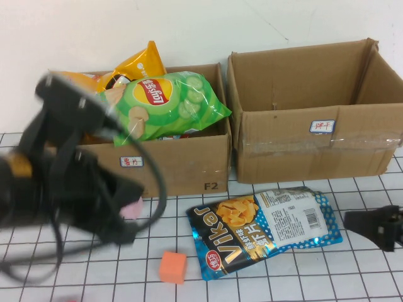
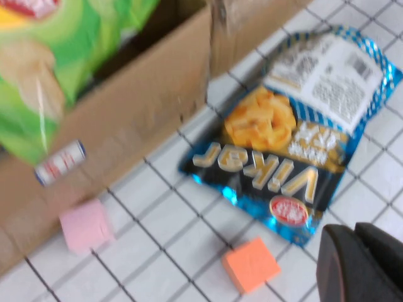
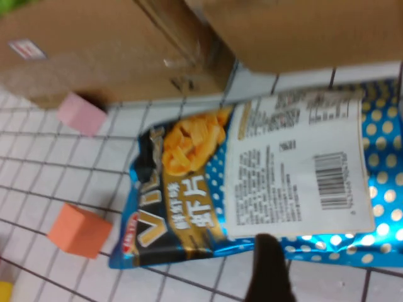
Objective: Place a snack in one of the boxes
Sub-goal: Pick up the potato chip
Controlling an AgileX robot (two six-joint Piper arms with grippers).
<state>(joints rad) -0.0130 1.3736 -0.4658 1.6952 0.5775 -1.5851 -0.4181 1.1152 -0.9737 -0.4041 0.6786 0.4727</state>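
Note:
My right gripper pinches the bag by its dotted end (image 1: 330, 219) next, where it flattens to an edge. The snack bag bulges broad under its white label (image 1: 291, 218).
A blue Viker snack bag (image 1: 264, 229) lies flat on the gridded table in front of the two cardboard boxes. It also shows in the left wrist view (image 2: 283, 145) and the right wrist view (image 3: 252, 189). The left box (image 1: 182, 163) holds a green chips bag (image 1: 167, 100) and a yellow one (image 1: 135, 66). The right box (image 1: 315, 145) looks empty inside. My left gripper (image 1: 119, 217) is blurred, hangs above the table left of the snack bag, and its fingers (image 2: 343, 264) are together and empty. My right gripper (image 1: 362, 225) is open and empty just right of the bag; one finger (image 3: 269, 267) shows at the bag's edge.
An orange cube (image 1: 172, 267) lies to the left of the snack bag's left end. A pink cube (image 1: 132, 207) lies against the left box's front wall. The left arm's cables trail across the table's left side.

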